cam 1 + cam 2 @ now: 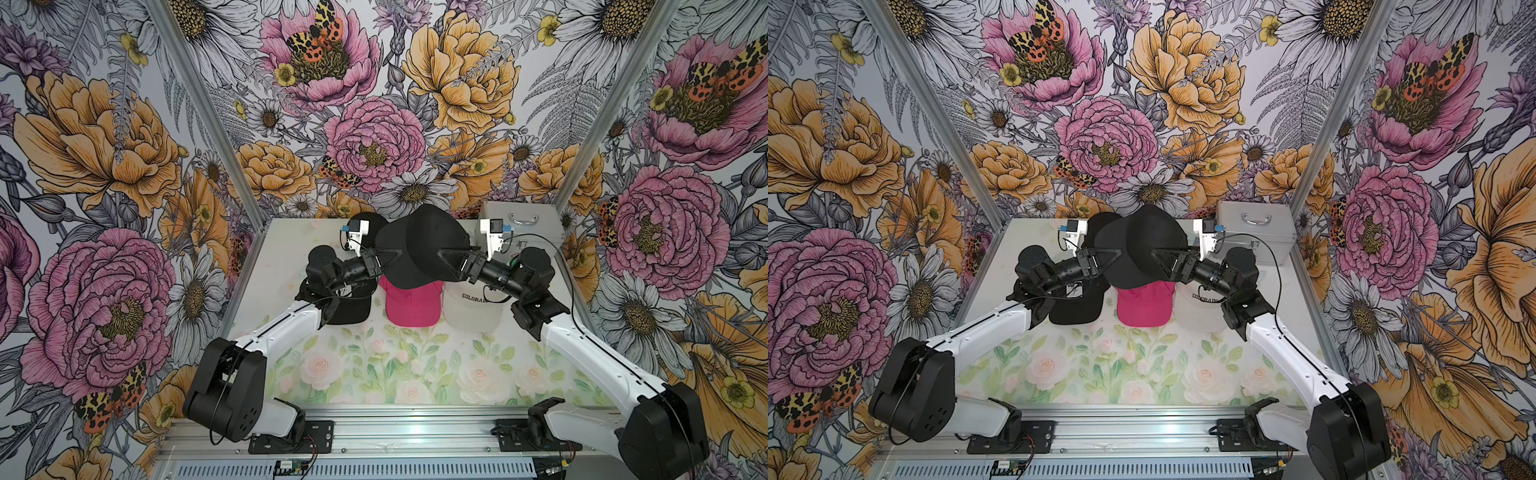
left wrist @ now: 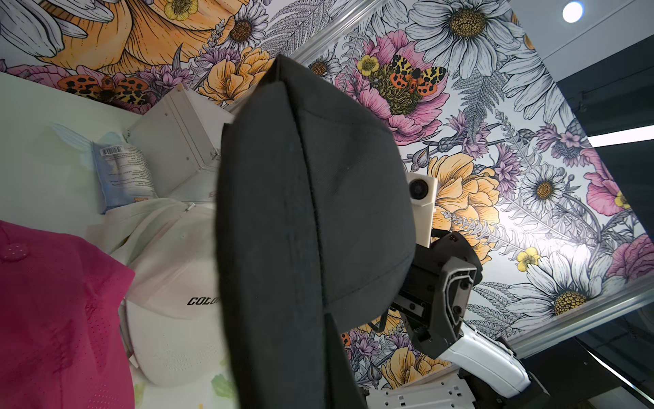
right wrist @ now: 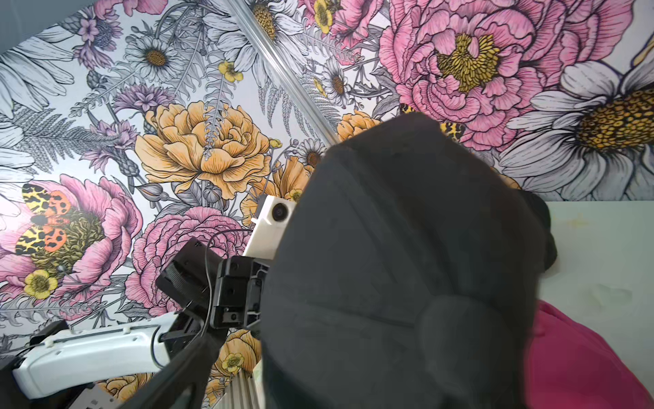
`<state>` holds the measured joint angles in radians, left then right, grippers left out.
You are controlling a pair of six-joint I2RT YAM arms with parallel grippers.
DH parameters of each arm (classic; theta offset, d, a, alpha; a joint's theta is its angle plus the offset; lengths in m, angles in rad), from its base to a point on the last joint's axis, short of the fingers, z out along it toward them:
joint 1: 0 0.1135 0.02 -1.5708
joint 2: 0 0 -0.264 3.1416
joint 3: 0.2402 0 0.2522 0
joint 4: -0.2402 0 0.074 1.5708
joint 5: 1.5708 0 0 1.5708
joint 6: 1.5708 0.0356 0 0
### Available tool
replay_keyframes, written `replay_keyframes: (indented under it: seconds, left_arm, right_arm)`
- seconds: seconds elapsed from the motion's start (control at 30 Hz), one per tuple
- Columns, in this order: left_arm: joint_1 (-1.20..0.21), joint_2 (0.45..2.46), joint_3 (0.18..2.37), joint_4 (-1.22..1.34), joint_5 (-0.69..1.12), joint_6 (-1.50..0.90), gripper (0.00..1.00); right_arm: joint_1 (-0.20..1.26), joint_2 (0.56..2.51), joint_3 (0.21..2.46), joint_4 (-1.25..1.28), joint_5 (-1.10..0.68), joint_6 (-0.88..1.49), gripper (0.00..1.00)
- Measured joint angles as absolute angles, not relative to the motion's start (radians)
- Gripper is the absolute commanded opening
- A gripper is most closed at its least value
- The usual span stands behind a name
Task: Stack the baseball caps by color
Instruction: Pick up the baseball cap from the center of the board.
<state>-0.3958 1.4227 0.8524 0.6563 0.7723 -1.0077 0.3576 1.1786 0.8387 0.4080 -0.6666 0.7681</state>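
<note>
My left gripper holds the edge of the black cap. My right gripper should next grip the cap's top, opposite that edge, to re-grip it for stacking.
A black baseball cap [image 1: 419, 245] [image 1: 1142, 245] hangs in the air between both arms, above a hot pink cap [image 1: 411, 305] on the table. My left gripper [image 1: 397, 253] is shut on the black cap's left edge. My right gripper [image 1: 440, 251] stands wide at the crown, one finger [image 3: 170, 382] showing beside the fabric [image 3: 407, 265]. A cream cap lettered COLORADO [image 1: 469, 309] [image 2: 170, 276] lies right of the pink one. Another black cap [image 1: 349, 309] lies under my left arm, and a further black cap [image 1: 374, 224] sits at the back.
A silver case with a handle [image 1: 519, 224] stands at the table's back right corner. A pale blue packet with a barcode [image 2: 124, 177] leans beside it. The floral table cover [image 1: 415, 374] stretches toward the front rail. Patterned walls close in three sides.
</note>
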Motion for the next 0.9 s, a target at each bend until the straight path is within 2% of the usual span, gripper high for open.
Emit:
replay_keyframes:
  seconds: [0.13,0.3,0.47,0.53,0.8,0.83,0.87,0.9]
  left_arm:
    - [-0.397,1.449,0.855,0.665,0.773,-1.008,0.0]
    - [-0.397,1.491,0.855,0.68,0.775,-1.015,0.0]
    - [-0.397,1.494,0.855,0.693,0.779,-1.015,0.0]
    - [-0.397,1.496,0.855,0.697,0.786,-1.012,0.0]
    - [-0.397,1.513,0.843,0.711,0.8,-0.969,0.0]
    - [-0.397,1.517,0.84,0.713,0.799,-0.961,0.03]
    - [-0.395,1.518,0.836,0.716,0.799,-0.95,0.17]
    - [-0.394,1.52,0.831,0.718,0.798,-0.937,0.4]
  right_arm:
    - [0.361,1.159,0.831,0.463,-0.675,0.77,0.88]
    - [0.361,1.131,0.81,0.53,-0.672,0.768,0.7]
    - [0.361,1.131,0.805,0.543,-0.657,0.766,0.63]
    - [0.361,1.132,0.805,0.545,-0.647,0.761,0.57]
    - [0.363,1.169,0.805,0.565,-0.591,0.738,0.08]
    - [0.364,1.172,0.803,0.566,-0.587,0.735,0.03]
    - [0.364,1.174,0.8,0.564,-0.581,0.724,0.0]
    - [0.364,1.174,0.797,0.559,-0.577,0.713,0.0]
